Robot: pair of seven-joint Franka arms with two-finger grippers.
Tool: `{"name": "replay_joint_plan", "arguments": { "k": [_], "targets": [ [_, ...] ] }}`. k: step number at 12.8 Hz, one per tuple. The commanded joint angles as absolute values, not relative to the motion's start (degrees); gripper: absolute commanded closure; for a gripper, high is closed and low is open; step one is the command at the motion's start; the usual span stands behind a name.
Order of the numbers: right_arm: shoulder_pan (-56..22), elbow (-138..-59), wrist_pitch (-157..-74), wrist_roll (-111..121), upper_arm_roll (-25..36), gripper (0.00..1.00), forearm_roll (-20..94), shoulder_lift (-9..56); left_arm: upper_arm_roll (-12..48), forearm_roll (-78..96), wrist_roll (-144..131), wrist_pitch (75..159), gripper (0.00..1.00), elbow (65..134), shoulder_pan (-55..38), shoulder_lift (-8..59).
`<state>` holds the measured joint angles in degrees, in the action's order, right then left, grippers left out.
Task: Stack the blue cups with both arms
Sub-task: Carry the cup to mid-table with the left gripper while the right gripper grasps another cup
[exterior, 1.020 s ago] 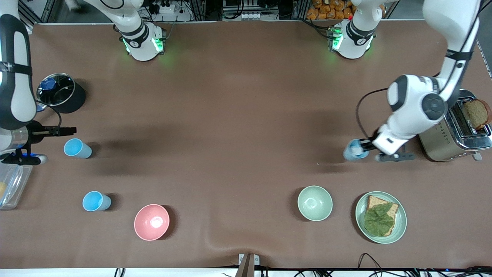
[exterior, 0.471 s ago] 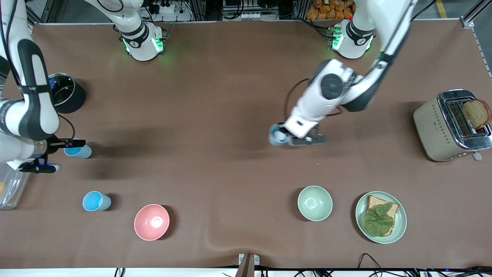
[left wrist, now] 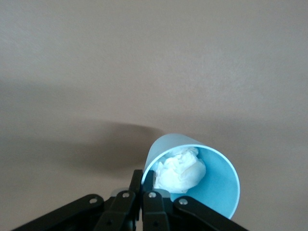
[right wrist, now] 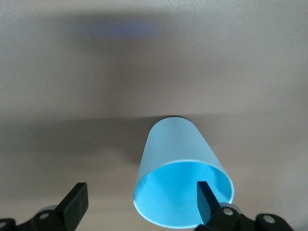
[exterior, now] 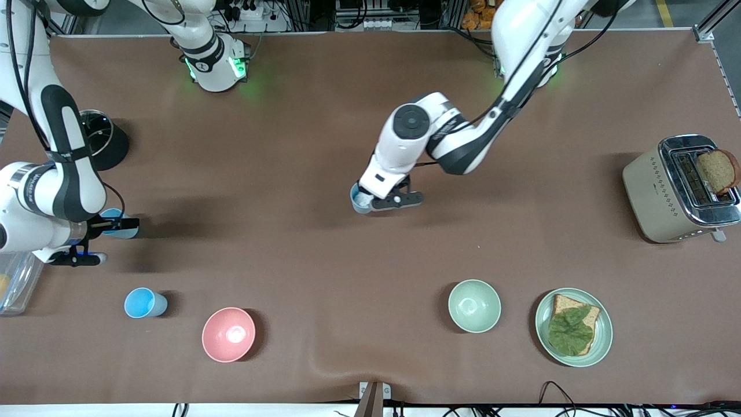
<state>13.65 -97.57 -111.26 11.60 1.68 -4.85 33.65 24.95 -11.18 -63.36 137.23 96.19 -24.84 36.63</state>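
Note:
The fingers straddle the sky-blue cup's side point(right wrist: 137, 186), one down inside its opening point(right wrist: 175, 199), and closing would catch the cup, so it is time for my right gripper to close now.
My left gripper point(exterior: 370, 201) is shut on the rim of a blue cup point(exterior: 356, 197) and holds it over the middle of the table. In the left wrist view the fingers point(left wrist: 148, 182) pinch the rim of this cup point(left wrist: 216, 187), which has crumpled white stuff inside. My right gripper point(exterior: 118, 223) is open at a sky-blue cup point(exterior: 128, 232) standing toward the right arm's end. In the right wrist view point(right wrist: 142, 202) one finger point(right wrist: 207, 199) is at the mouth of that cup point(right wrist: 175, 149) and the other is outside it. A third blue cup point(exterior: 145, 303) stands nearer the front camera.
A black pot point(exterior: 110, 147) stands by the right arm. A pink bowl point(exterior: 228, 334), a pale green bowl point(exterior: 474, 305) and a plate point(exterior: 544, 324) with bread and lettuce lie near the front edge. A toaster point(exterior: 654, 191) stands at the left arm's end, a clear container point(exterior: 14, 284) at the right arm's end.
My left arm has carried its cup from beside the toaster to over the table's middle. My right gripper has moved onto the sky-blue cup.

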Motion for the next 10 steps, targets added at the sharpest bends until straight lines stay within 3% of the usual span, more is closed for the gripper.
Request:
{"name": "replay_joint_plan", "arguments": {
  "k": [1, 2, 3, 4, 5, 6, 10],
  "targets": [
    [14.6, -98.4, -112.1, 12.0, 0.8, 0.76, -5.8, 33.3, 23.1, -13.1, -65.0, 136.3, 1.0, 93.5, -27.0, 38.7],
    [14.6, -98.4, -112.7, 12.0, 0.8, 1.0, -5.8, 33.7, 23.1, -13.2, -65.1, 136.3, 1.0, 93.5, -27.0, 38.8],
    [14.6, -98.4, -113.0, 12.0, 0.8, 1.0, -5.8, 33.7, 23.0, -13.4, -65.1, 136.3, 0.95, 93.6, -27.0, 38.8],
    [14.6, -98.4, -112.9, 12.0, 0.8, 1.0, -5.8, 33.7, 23.0, -13.7, -65.1, 136.3, 0.63, 93.6, -27.0, 38.7],
    [14.5, -98.4, -112.9, 12.0, 0.8, 1.0, -5.8, 33.7, 23.0, -13.7, -65.1, 136.2, 0.38, 93.7, -27.0, 38.5],
    [14.4, -98.4, -112.9, 12.0, 0.8, 1.0, -5.8, 33.7, 22.9, -13.9, -65.1, 136.1, 0.0, 93.8, -27.0, 38.2],
    [13.3, -98.0, -111.5, 14.0, 0.3, 1.0, -5.9, 32.3, 22.9, -15.1, -65.0, 133.1, 0.0, 93.6, -26.5, 35.7]
  ]
}}
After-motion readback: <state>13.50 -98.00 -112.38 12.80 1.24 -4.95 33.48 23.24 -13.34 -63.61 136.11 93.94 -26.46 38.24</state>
